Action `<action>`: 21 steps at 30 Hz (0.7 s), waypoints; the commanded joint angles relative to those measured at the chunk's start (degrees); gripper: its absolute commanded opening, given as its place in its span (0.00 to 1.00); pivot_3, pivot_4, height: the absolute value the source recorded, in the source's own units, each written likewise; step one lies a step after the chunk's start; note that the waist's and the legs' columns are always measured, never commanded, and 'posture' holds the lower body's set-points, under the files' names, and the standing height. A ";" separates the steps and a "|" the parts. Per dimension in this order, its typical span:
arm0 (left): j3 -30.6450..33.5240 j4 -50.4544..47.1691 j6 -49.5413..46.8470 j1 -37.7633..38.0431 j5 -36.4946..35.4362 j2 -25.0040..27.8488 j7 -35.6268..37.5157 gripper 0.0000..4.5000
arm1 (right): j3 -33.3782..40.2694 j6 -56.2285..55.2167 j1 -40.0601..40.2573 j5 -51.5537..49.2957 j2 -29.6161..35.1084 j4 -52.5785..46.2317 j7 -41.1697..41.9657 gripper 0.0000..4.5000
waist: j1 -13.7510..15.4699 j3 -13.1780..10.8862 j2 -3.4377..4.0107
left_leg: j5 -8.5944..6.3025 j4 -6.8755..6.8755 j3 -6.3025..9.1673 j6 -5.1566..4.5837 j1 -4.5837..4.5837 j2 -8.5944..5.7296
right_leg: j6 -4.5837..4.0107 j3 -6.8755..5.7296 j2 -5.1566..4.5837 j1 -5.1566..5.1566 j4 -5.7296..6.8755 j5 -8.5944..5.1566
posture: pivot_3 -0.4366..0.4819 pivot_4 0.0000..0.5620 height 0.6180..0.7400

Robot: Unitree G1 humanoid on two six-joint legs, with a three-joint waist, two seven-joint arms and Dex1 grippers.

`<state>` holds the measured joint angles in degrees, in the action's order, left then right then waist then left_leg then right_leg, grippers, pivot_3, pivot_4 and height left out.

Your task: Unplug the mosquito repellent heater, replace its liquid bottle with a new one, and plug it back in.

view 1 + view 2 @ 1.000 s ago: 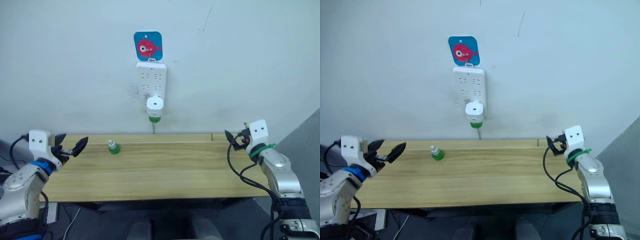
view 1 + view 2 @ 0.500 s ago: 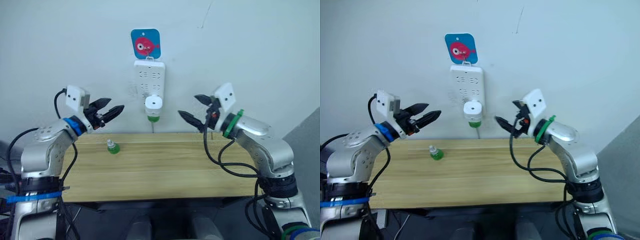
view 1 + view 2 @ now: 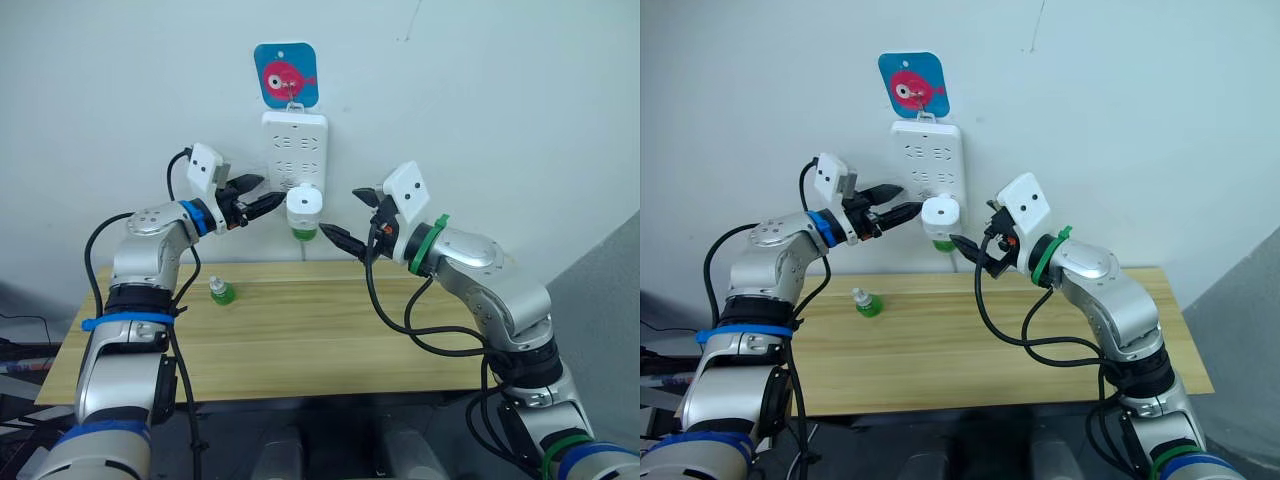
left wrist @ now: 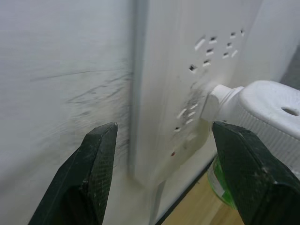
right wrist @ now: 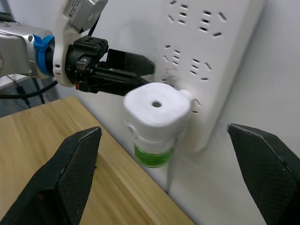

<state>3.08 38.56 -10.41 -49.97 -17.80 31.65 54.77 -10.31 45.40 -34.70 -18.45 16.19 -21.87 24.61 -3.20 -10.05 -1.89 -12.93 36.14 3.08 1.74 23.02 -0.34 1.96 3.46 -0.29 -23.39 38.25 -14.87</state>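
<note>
The mosquito repellent heater needs to be unplugged from the power strip (image 3: 294,148), so my right gripper will next grab the heater by its rounded white body (image 3: 304,201).
The mosquito repellent heater (image 3: 303,204) is white and rounded, plugged into the lower part of the white power strip (image 3: 294,148) on the wall. A green liquid bottle (image 3: 305,233) hangs under it. A second small green bottle (image 3: 221,292) stands on the wooden table. My left gripper (image 3: 268,190) is open just left of the heater, its fingers (image 4: 91,176) pointing at the strip. My right gripper (image 3: 350,217) is open just right of the heater, not touching it. The right wrist view looks straight at the heater (image 5: 157,108).
A blue card with a pink fish (image 3: 285,74) hangs above the strip. The wooden table (image 3: 330,335) lies below both arms. The strip's cable (image 3: 305,252) drops behind the table's back edge.
Both arms have risen from the table's sides and closed in on the wall strip. The two open grippers now flank the heater. The camera view has shifted slightly.
</note>
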 commanded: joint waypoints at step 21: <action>-1.43 11.18 9.57 -10.94 5.71 -4.54 14.19 0.40 | 2.86 -1.57 5.19 3.85 -2.12 -2.77 -8.30 1.00 | -1.36 -1.14 0.14 | 0.01 0.83 0.39 -0.01 1.01 -0.05 | 0.02 -0.80 0.10 -0.67 0.71 -0.05 | 0.33 0.35 1.00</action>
<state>1.98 51.93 -0.97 -60.40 -11.89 27.28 68.11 -7.99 45.28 -29.58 -14.75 14.40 -22.69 16.68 -4.56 -11.19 -1.76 -12.93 36.98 3.50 1.74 24.03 -0.39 1.99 2.64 -0.19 -24.04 38.95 -14.92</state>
